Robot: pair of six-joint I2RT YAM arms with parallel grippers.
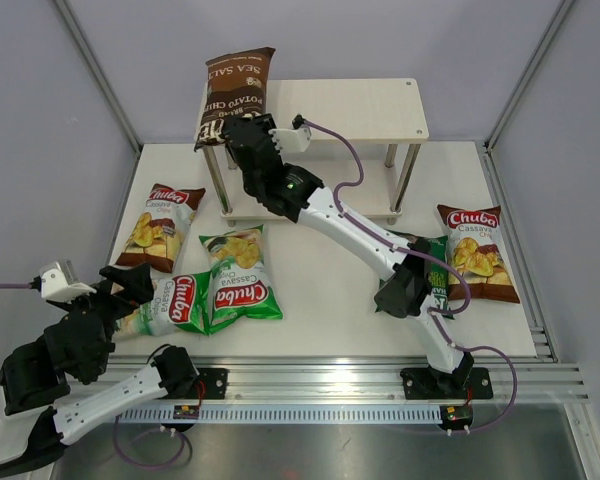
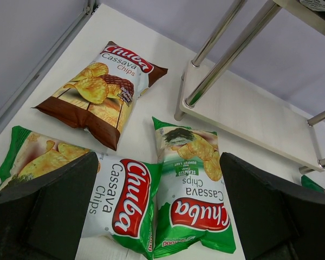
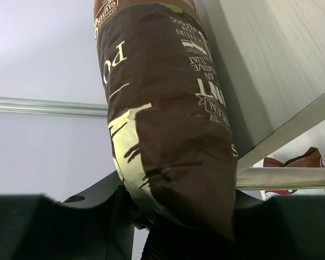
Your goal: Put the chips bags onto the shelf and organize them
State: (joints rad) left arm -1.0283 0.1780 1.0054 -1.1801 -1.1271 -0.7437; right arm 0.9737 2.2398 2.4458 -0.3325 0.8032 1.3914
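Most of the Kettle Sea Salt bag is over the flat top board, so the bag would end on the shelf (image 1: 360, 108) and my right gripper should open now.
My right gripper (image 1: 242, 135) is shut on the dark brown Kettle Sea Salt bag (image 1: 233, 93) and holds it lying flat at the shelf's (image 1: 360, 108) left end; the bag fills the right wrist view (image 3: 168, 124). My left gripper (image 1: 120, 290) is open and empty above two light green Chuba bags (image 2: 192, 195) (image 2: 97, 195) lying side by side. A white-brown Chuba Cassava bag (image 1: 162, 226) lies at the left, also in the left wrist view (image 2: 100, 92). Another (image 1: 477, 250) lies at the right. A dark green bag (image 1: 436, 285) is mostly hidden under the right arm.
The shelf's lower board (image 2: 249, 116) and metal legs (image 2: 227, 57) stand right of the bags in the left wrist view. Grey walls enclose the table on three sides. A metal rail (image 1: 330, 385) runs along the near edge.
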